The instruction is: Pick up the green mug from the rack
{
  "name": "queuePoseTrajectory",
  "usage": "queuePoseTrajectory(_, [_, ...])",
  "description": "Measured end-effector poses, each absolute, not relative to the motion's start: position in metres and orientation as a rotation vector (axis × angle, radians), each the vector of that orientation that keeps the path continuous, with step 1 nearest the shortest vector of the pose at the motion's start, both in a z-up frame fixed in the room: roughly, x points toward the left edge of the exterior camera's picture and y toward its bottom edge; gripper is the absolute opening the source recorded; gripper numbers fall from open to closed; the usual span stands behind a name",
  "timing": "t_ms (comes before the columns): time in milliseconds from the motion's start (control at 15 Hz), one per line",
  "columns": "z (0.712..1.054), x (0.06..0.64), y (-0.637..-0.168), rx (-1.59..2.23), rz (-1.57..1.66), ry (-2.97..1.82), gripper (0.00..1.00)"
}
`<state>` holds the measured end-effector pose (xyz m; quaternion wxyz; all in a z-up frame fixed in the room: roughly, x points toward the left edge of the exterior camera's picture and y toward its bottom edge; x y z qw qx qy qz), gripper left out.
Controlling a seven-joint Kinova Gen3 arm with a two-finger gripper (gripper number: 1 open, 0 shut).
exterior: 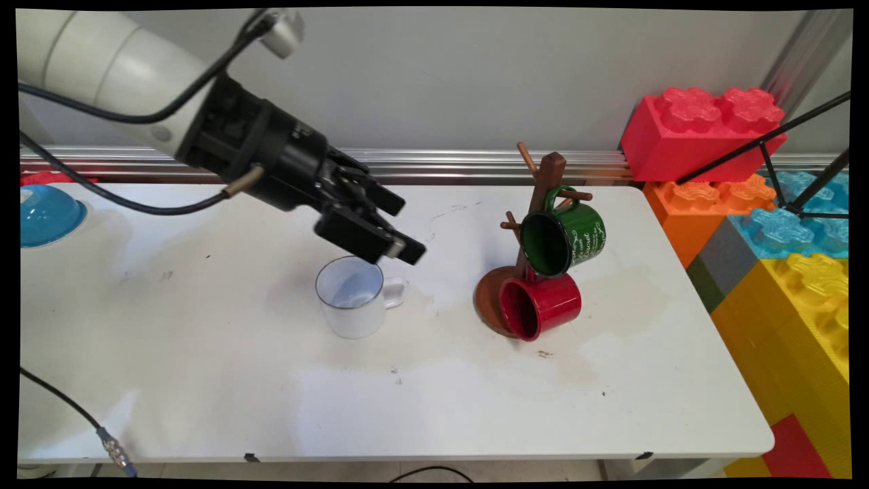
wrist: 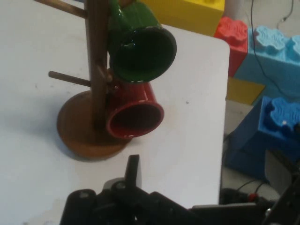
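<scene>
My gripper grabs the green mug by its rim [exterior: 523,244] next, to lift it off the wooden mug tree [exterior: 547,178].
My gripper [exterior: 406,229] hangs open well above a white enamel mug [exterior: 353,297], empty and touching nothing. The mug stands upright near the table's middle, its handle turned to the right. To the right stands a brown wooden mug tree [exterior: 547,178] on a round base. A green mug [exterior: 567,234] hangs from an upper peg, and a red mug [exterior: 542,305] hangs low by the base. In the hand view the gripper [wrist: 211,180] points at the tree [wrist: 96,70], with the green mug [wrist: 140,47] and red mug [wrist: 133,115] mouth-on. The white mug is out of that view.
A blue bowl [exterior: 44,214] sits at the table's far left edge. Big toy bricks, red [exterior: 699,132], orange [exterior: 706,200], blue [exterior: 787,227] and yellow [exterior: 808,305], stack past the right edge. Black stand legs [exterior: 781,139] cross over them. A cable [exterior: 102,435] lies at the front left corner.
</scene>
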<state>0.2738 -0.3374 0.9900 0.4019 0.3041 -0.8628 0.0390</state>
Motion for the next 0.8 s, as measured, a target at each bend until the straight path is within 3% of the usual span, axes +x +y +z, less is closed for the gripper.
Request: queuePoseTrajectory(800, [0.982,0.207,-0.332,0.963,0.036,-2.084,1.0])
